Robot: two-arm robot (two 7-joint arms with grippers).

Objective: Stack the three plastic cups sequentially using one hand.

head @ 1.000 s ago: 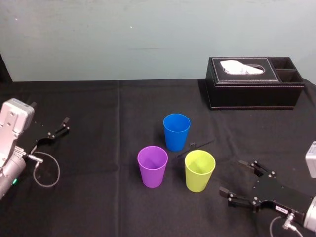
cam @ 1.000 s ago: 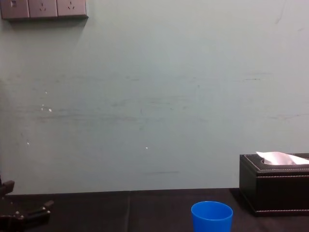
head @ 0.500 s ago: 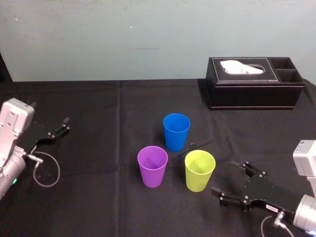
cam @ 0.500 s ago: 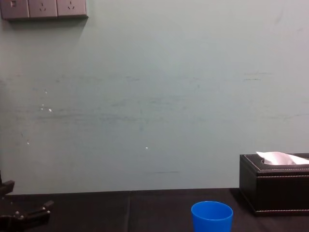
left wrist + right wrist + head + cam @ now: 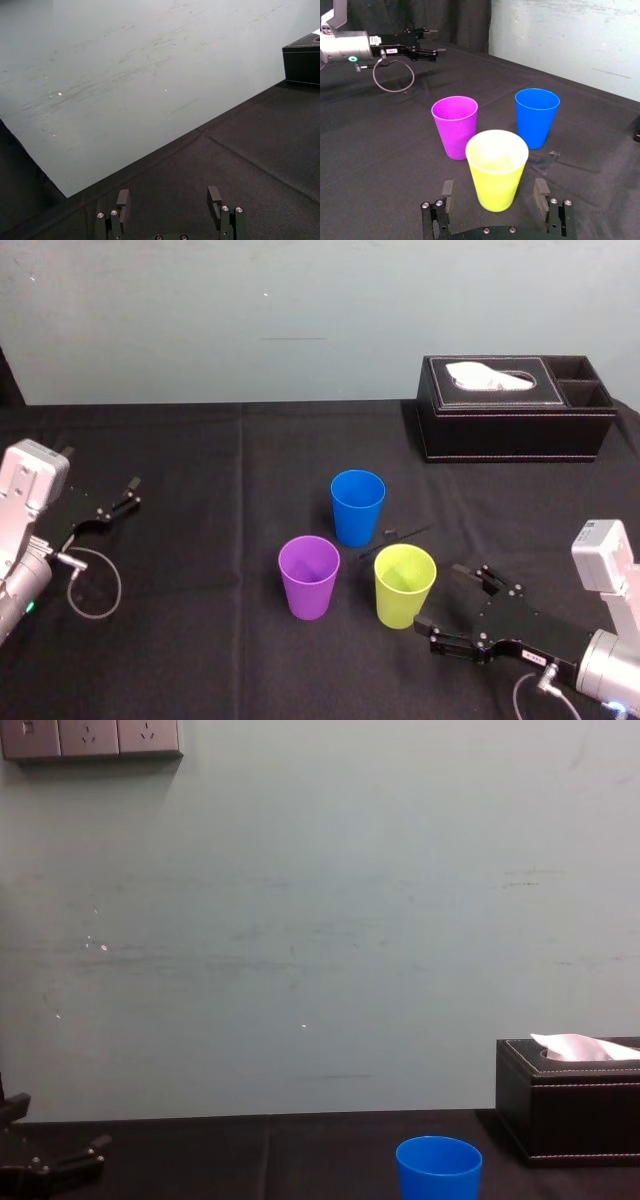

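Note:
Next, my right gripper picks up the yellow-green cup by its side below its rim [image 5: 496, 187] to stack the yellow-green cup into the blue cup [image 5: 536, 117].
Three cups stand upright and apart on the black cloth: a blue cup [image 5: 357, 506] [image 5: 536, 116] [image 5: 438, 1168] farthest, a purple cup [image 5: 309, 576] [image 5: 454, 125] nearer left, a yellow-green cup [image 5: 404, 585] [image 5: 496, 167] nearer right. My right gripper [image 5: 440, 598] [image 5: 494, 189] lies low just right of the yellow-green cup, open, with the cup straight ahead of its spread fingers and not touched. At the table's far left my left gripper [image 5: 128, 494] [image 5: 169, 192] rests open and holds nothing.
A black tissue box [image 5: 515, 420] [image 5: 570, 1105] with a side tray stands at the back right. A thin black strip [image 5: 395, 537] lies on the cloth between the blue and yellow-green cups. A cable loop [image 5: 95, 585] hangs from the left arm.
My right gripper has slid left across the cloth toward the yellow-green cup, still open. The cups and the left arm have not moved.

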